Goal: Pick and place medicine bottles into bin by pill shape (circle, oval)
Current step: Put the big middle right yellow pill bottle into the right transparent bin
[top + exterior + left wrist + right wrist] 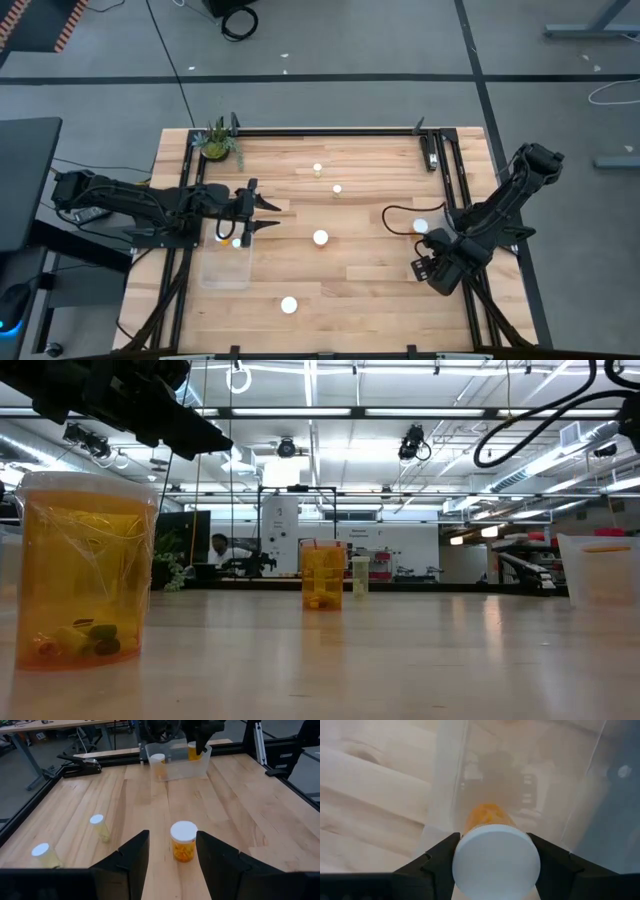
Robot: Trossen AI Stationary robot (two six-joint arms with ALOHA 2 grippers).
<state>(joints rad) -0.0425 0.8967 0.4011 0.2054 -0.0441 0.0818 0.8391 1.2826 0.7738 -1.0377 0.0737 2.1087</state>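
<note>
The orange bottle's base (490, 812) hangs inside the clear bin's sides and the bottle would rest in the bin, so it is time for my right gripper to let go.
Small medicine bottles with white caps stand on the wooden table (380, 290): one at the middle (320, 238), two farther back (338, 188) (318, 170), and one near the front edge (289, 305). My left gripper (268, 214) is open and empty above the left clear bin (225, 265). The middle bottle (183, 840) stands ahead of its fingers, apart from them. My right gripper (495, 857) is shut on an orange bottle (192, 750) over the right clear bin (177, 765). That bin holds another bottle (158, 764). My right gripper pinches the orange bottle between its two fingers, at the sides of its white cap (465, 862). The fingers come from above, pointing down. The bottle hangs upright, cap up, its orange body (487, 817) within the bin's opening. Whether its base touches the bin floor, I cannot tell.
A small green potted plant (216, 143) stands at the far left corner. Black rails (330, 130) frame the table. The low view shows the front bottle (85, 585) close up, with pills at its bottom. The middle bottle stands on the wood between the two bins.
</note>
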